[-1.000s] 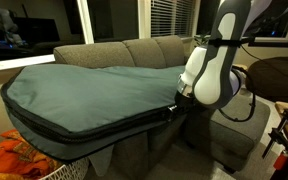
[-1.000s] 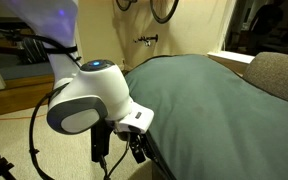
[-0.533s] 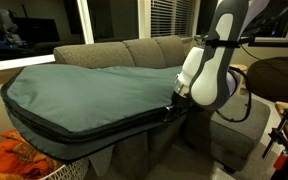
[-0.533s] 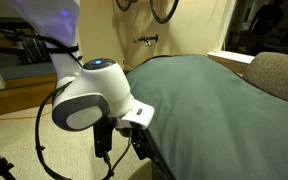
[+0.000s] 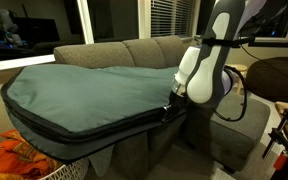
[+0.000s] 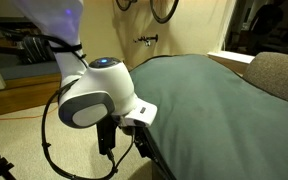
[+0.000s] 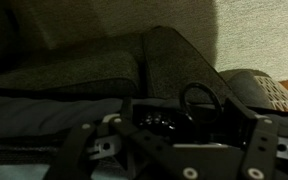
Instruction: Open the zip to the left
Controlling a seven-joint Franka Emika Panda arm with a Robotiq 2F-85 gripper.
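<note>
The dark pull loop stands between my wide-open fingers, so it is time to close my gripper now. Closing now would catch the loop.
A huge teal-grey padded bag [image 5: 84, 90] lies over the grey sofa [image 5: 134, 50]. The zip [image 5: 94, 127] is a dark line along the bag's front rim, also seen at the bag's lower edge [image 6: 156, 162]. My gripper [image 5: 172, 104] sits at the bag's right end, right on the zip line, and shows low at the bag's corner [image 6: 132, 142]. In the dim wrist view the gripper [image 7: 179, 125] stands open, jaws wide apart, with a dark ring-shaped pull loop [image 7: 200, 98] between them. Whether a finger touches the loop I cannot tell.
The sofa's arm and seat block [image 5: 234, 135] lie under the wrist. Orange cloth [image 5: 14, 160] is piled at the front. A dark round cushion [image 5: 279, 78] sits on the far side. A black cable [image 6: 54, 150] loops below the wrist, over beige carpet.
The wrist has crept a little along the bag's rim, leftward in one exterior view and rightward in the other. The bag has not visibly changed.
</note>
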